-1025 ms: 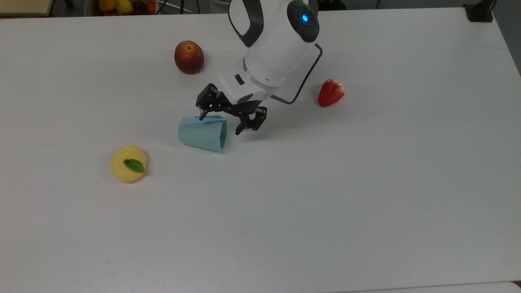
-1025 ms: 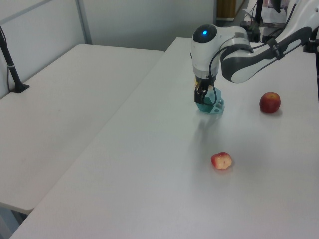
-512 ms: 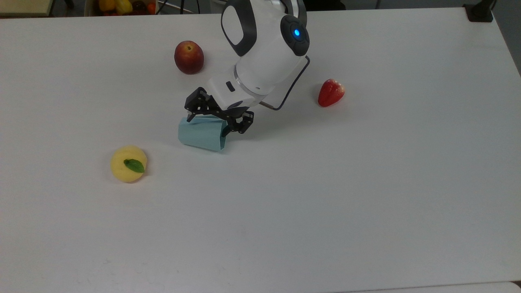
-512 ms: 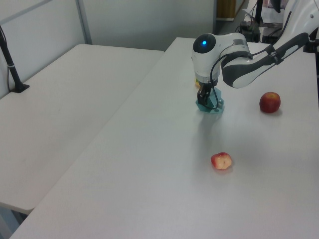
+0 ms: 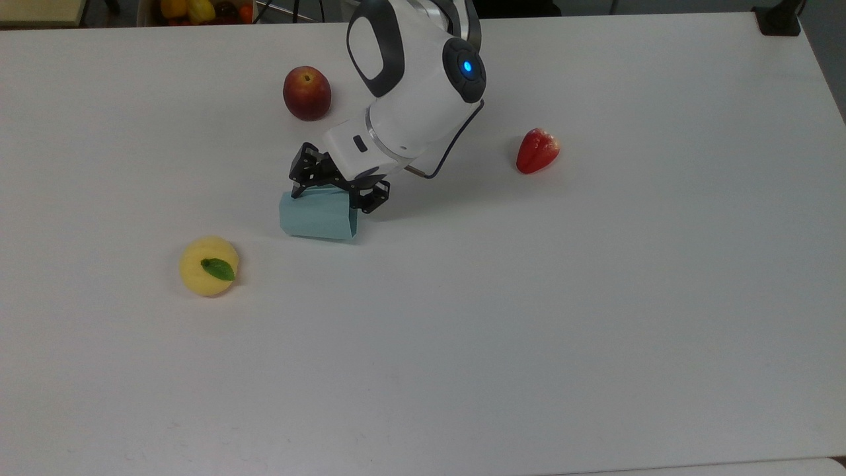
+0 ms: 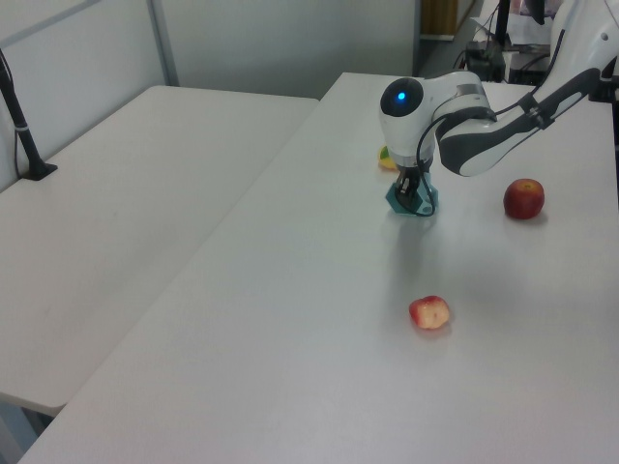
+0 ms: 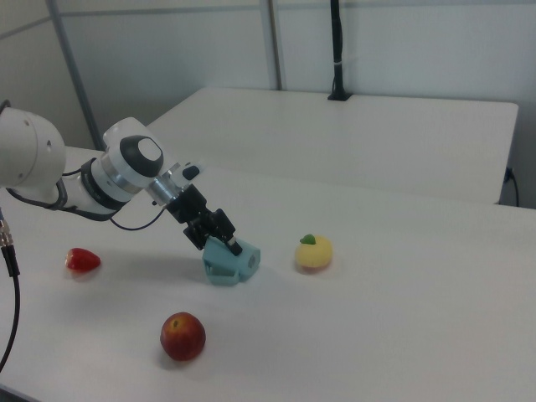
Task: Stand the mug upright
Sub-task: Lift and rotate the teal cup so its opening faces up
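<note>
The mug needs to be set upright next. My gripper should grab the teal mug [image 6: 398,201] by its rim [image 6: 426,198] to do this.
The pale teal mug [image 5: 317,221] lies on its side on the white table [image 5: 529,317], with its wide rim toward the top view's right. My gripper [image 5: 330,196] is open and sits low against the mug's far side. One black fingertip [image 5: 296,191] is near the mug's base end, the other by the rim. The left view shows the gripper [image 6: 408,186] right over the mug [image 6: 416,203]. In the right view the gripper [image 7: 221,239] touches the top of the mug [image 7: 231,263]. I cannot tell whether a finger reaches inside the rim.
A red apple [image 5: 307,92] lies behind the mug, a strawberry [image 5: 537,151] to the top view's right, and a yellow fruit with a green leaf [image 5: 209,266] at the front left. A second table [image 6: 126,193] stands right against this one in the left view.
The arm has swung toward the top view's left and come down onto the mug. The mug has slid a little to the left. The fingers' spread has narrowed.
</note>
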